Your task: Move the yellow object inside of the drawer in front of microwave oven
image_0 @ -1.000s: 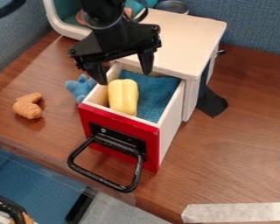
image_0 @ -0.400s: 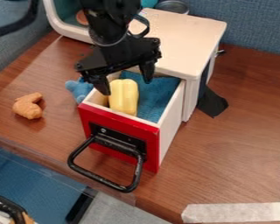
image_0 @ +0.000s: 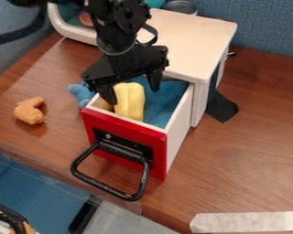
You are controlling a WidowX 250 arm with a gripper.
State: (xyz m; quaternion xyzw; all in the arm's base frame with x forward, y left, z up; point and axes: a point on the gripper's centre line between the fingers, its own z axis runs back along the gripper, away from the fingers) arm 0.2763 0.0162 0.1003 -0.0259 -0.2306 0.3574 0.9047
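Note:
My gripper needs to move the yellow object out of the drawer (image_0: pixel 126 132) and in front of the microwave oven, so next it will grab the object by its top end.
My gripper (image_0: pixel 135 96) hangs over the pulled-out drawer, fingers spread, one on each side of the yellow object (image_0: pixel 130 101). Its left finger stands close to the object's left side and its right finger is over the blue lining; whether either touches the object, I cannot tell. The yellow object lies in the left part of the drawer (image_0: pixel 126 132), which has a red front and a black handle. Behind the gripper, at the upper left, the microwave oven (image_0: pixel 71 33) is partly hidden by the arm.
A blue toy (image_0: pixel 82 94) sits just left of the drawer, and an orange-brown piece (image_0: pixel 29 110) lies farther left. The white cabinet top (image_0: pixel 187 40) rises behind the drawer. White tape (image_0: pixel 246 222) marks the table's lower right.
The gripper has come down and slightly toward the drawer front, its fingers now lower around the yellow object. The drawer and the objects have stayed put.

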